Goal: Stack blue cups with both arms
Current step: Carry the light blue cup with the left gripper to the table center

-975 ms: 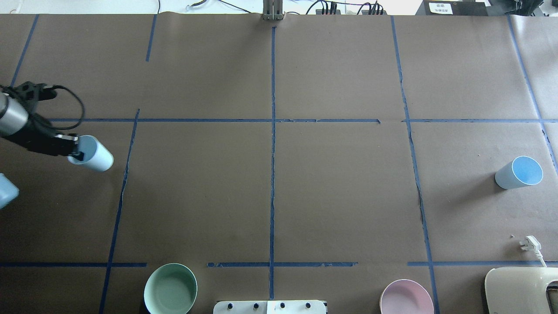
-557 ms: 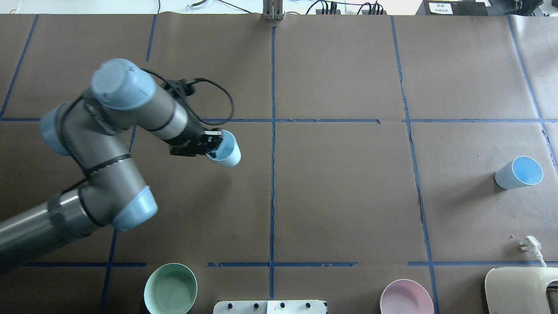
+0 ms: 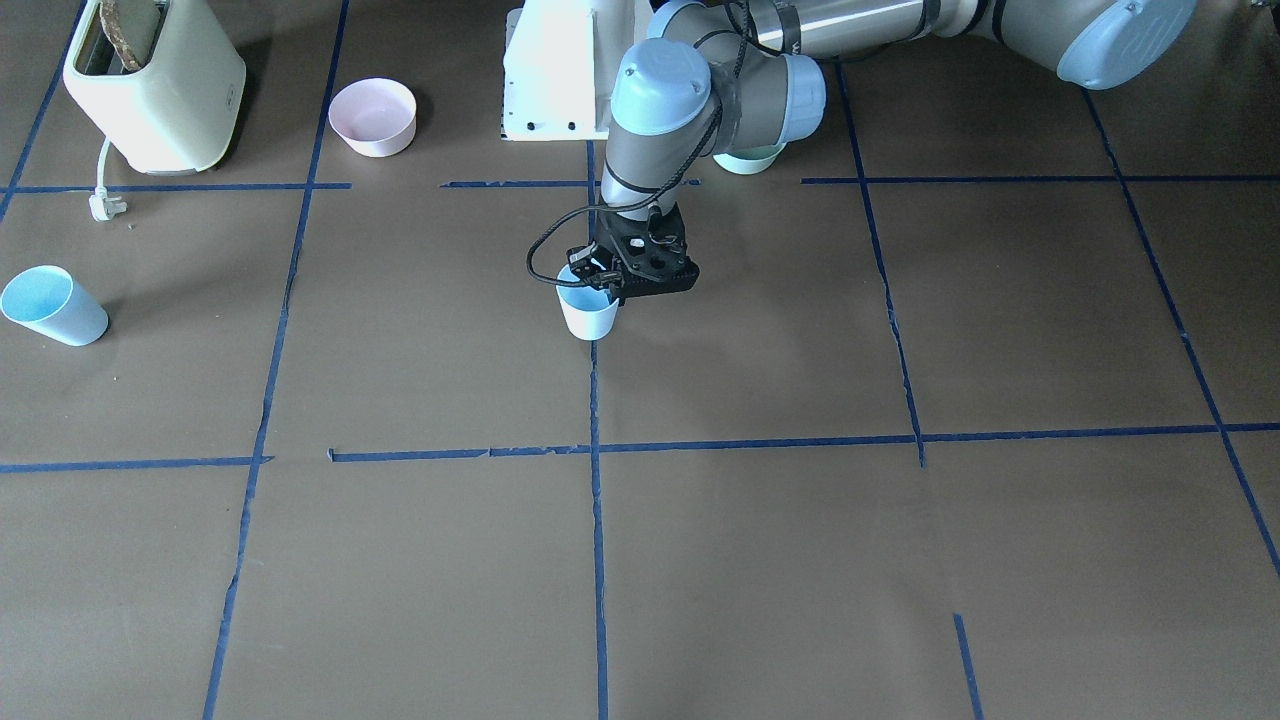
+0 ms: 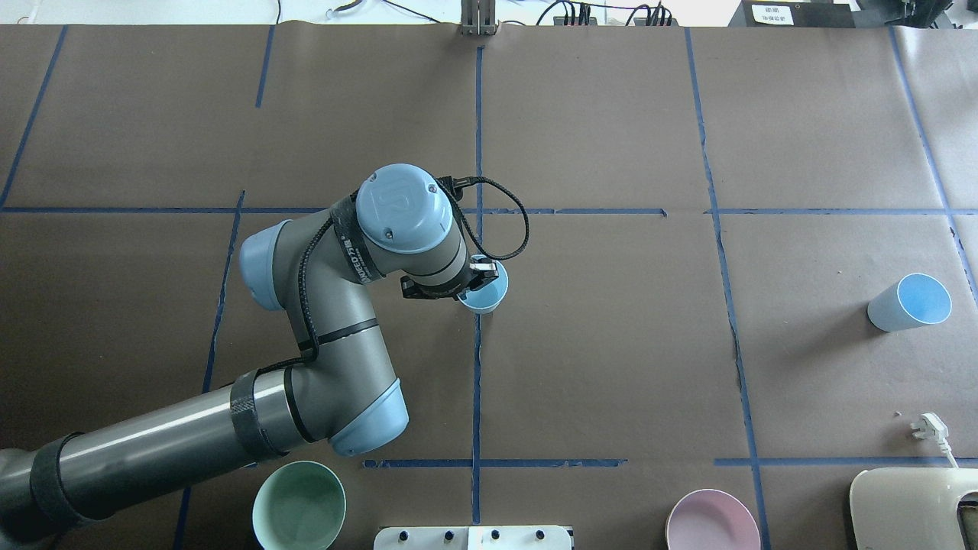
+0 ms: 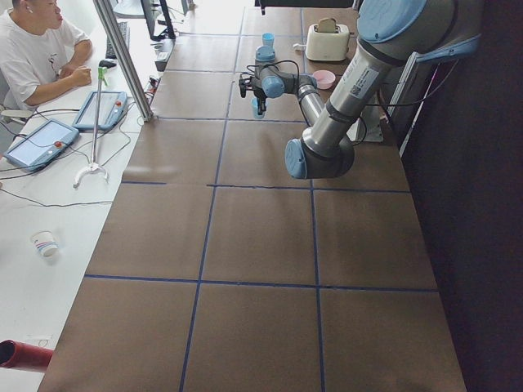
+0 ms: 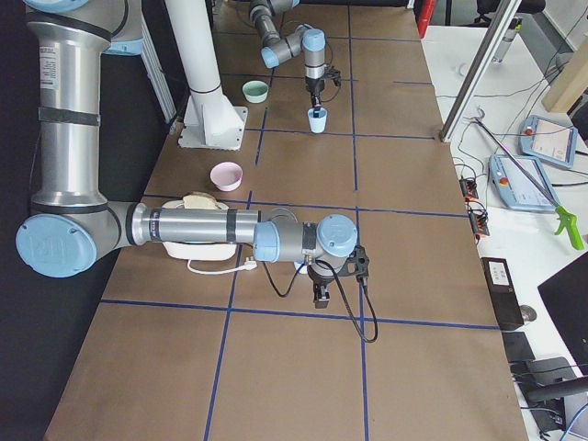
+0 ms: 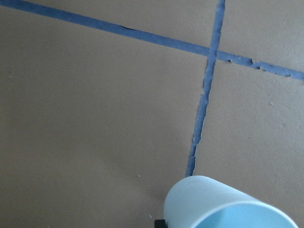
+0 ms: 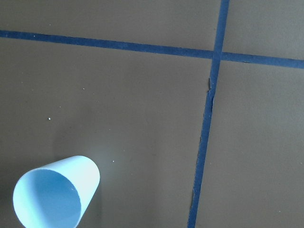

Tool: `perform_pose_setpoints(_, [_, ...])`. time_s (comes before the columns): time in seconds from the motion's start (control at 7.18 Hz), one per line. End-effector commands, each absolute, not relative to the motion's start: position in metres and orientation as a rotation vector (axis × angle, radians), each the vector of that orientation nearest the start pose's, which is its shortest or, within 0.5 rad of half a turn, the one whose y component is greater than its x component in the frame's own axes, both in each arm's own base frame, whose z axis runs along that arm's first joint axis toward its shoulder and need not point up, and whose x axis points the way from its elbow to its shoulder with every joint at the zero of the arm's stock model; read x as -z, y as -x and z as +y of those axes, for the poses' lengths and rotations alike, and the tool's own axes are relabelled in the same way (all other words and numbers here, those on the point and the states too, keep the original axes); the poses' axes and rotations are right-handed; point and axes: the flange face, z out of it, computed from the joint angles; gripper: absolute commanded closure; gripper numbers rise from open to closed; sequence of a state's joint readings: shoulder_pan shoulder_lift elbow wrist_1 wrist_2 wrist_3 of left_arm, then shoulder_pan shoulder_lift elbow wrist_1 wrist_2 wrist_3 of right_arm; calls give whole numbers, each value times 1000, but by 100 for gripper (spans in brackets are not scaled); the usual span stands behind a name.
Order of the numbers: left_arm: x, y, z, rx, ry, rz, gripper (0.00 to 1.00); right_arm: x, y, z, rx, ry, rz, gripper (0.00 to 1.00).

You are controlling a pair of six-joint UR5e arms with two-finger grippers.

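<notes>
The blue cup's base (image 3: 587,331) is resting on the centre tape line (image 3: 594,350) in the front view, so it is time for my left gripper to open.
My left gripper (image 4: 475,278) is shut on the rim of one blue cup (image 4: 484,296), one finger inside it. It holds the cup upright on the table's centre tape line, at or just above the surface (image 3: 588,308). The cup fills the bottom of the left wrist view (image 7: 228,204). The other blue cup (image 4: 909,302) stands alone at the far right (image 3: 52,305) and shows in the right wrist view (image 8: 54,197). My right gripper (image 6: 322,296) shows only in the exterior right view, close to that cup, and at the very top edge of the exterior left view. I cannot tell whether it is open or shut.
A mint-green bowl (image 4: 299,506) and a pink bowl (image 4: 712,521) sit at the near edge on either side of the white base (image 3: 555,70). A cream toaster (image 4: 913,508) with its plug (image 4: 928,426) is at the near right corner. Blue tape lines grid the brown table.
My left arm has swung from the table's left edge to the centre, carrying the blue cup and turning it upright. The right-hand cup has not moved.
</notes>
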State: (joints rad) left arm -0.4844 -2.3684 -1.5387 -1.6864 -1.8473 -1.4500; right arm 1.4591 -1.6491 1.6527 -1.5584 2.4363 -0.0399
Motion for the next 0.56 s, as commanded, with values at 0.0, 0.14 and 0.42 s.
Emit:
perform_pose_setpoints(0.0, [-177,-599,-430,214,-17,896,100,-647,-1,-464,165,7,-868,0])
perform_pose_setpoints(0.14, [-178,-599,-431,215,-18,893,96,-645,0,-465,170,4,-867,0])
perform_pose_setpoints(0.42, [-180,-603,-425,209,-9,892,43,-644,10,-466,199,-9,-867,0])
